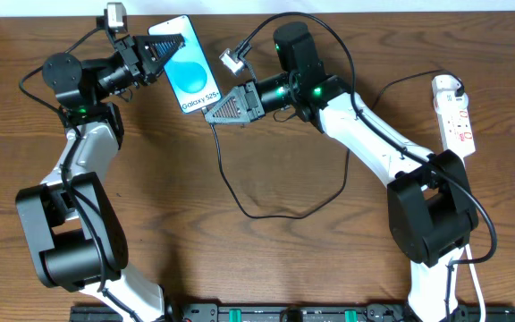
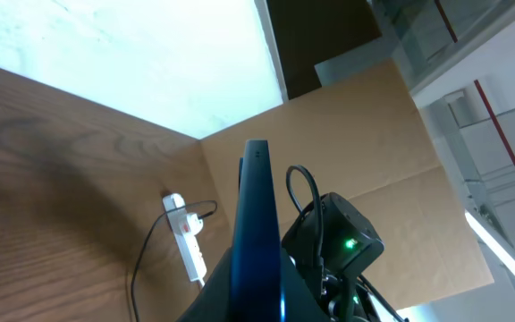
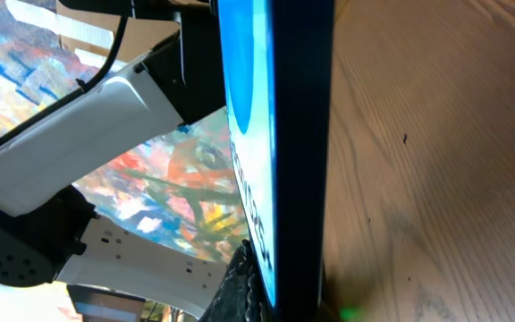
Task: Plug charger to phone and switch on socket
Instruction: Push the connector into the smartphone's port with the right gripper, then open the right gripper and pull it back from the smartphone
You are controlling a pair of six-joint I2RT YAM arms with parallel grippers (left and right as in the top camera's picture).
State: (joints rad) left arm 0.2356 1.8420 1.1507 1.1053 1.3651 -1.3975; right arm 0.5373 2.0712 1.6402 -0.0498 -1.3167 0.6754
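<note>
My right gripper should open now, because the phone point(image 1: 186, 67) has its far end between my left gripper's fingers and would stay held off the table.
The phone point(image 1: 186, 67), blue screen up and tilted, is held off the wood table between both grippers. My left gripper point(image 1: 164, 52) is shut on its far end. My right gripper point(image 1: 226, 107) is shut on its near end by the "Galaxy" text. In the left wrist view the phone point(image 2: 256, 233) stands edge-on between my fingers point(image 2: 257, 300). In the right wrist view a textured finger point(image 3: 262, 291) presses on the phone's point(image 3: 298, 134) screen side. The charger cable point(image 1: 266, 215) hangs from beside the right gripper and loops across the table toward the white socket point(image 1: 454, 112) at the right, which also shows in the left wrist view point(image 2: 186, 240). The connector tip is hidden.
The socket's thick white cord point(image 1: 477, 286) runs down past the right arm's base point(image 1: 427, 215). The left arm's base point(image 1: 70, 233) stands at the front left. A cardboard wall point(image 2: 392, 152) borders the table behind the socket.
</note>
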